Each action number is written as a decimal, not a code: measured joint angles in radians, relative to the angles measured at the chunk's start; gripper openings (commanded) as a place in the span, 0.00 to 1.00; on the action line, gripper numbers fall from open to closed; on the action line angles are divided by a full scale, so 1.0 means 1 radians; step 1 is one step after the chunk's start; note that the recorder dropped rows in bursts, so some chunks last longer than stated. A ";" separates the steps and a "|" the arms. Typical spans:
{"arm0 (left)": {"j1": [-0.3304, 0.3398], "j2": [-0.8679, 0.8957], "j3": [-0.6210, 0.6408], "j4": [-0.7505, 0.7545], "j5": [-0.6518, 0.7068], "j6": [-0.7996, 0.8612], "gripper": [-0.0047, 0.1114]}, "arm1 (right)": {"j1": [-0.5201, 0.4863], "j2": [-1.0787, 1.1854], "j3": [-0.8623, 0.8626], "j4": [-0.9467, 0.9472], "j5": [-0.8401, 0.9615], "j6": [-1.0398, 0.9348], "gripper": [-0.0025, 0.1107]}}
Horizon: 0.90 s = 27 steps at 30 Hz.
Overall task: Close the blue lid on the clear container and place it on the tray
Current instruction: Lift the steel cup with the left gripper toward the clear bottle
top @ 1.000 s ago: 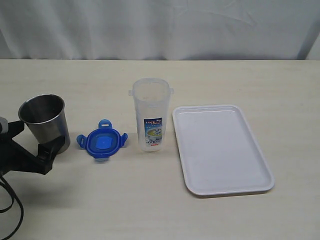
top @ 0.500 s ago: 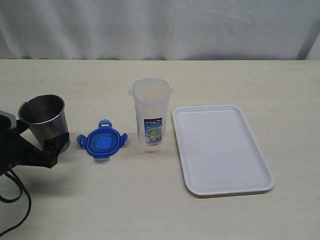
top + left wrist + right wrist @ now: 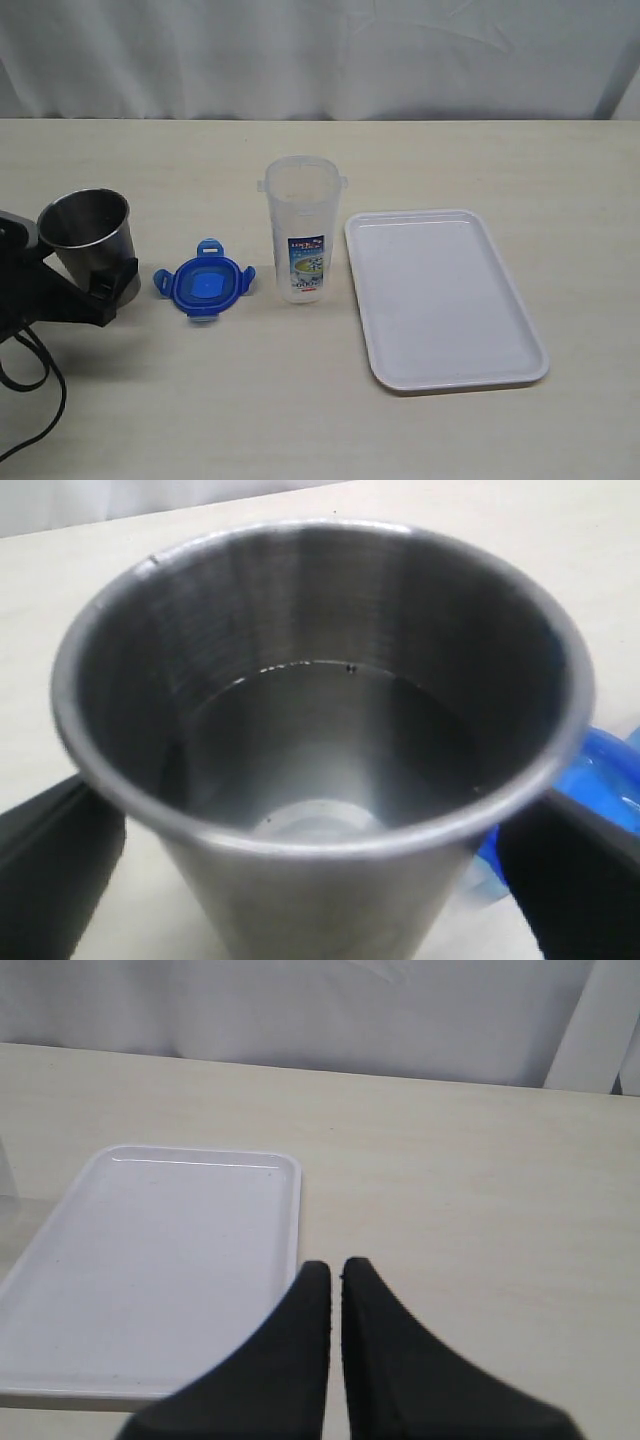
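Note:
The steel cup needs to be lifted toward the clear container. My left gripper will next grab the steel cup by its round side to do that.
The blue lid lies flat on the table, left of the clear container, which stands upright and uncovered. The white tray lies bare to the container's right. My left gripper is open at the far left, one black finger on each side of a steel cup. In the left wrist view the cup fills the frame between the fingers, and a bit of the lid shows behind it. My right gripper is shut and empty above the table by the tray's edge; the exterior view does not show it.
The steel cup stands just left of the lid, with some liquid in its bottom. A black cable loops at the near left corner. A white curtain closes off the back of the table.
My left gripper has slid forward so that its open fingers now stand around the steel cup. The cup, lid, container and tray have not moved.

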 measured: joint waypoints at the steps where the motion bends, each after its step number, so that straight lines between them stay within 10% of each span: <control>1: 0.000 0.000 0.000 0.000 -0.006 0.000 0.94 | 0.000 0.000 0.000 0.000 0.000 0.000 0.06; 27: 0.000 0.118 -0.082 -0.004 -0.074 -0.003 0.94 | 0.000 0.000 0.000 0.000 0.000 0.000 0.06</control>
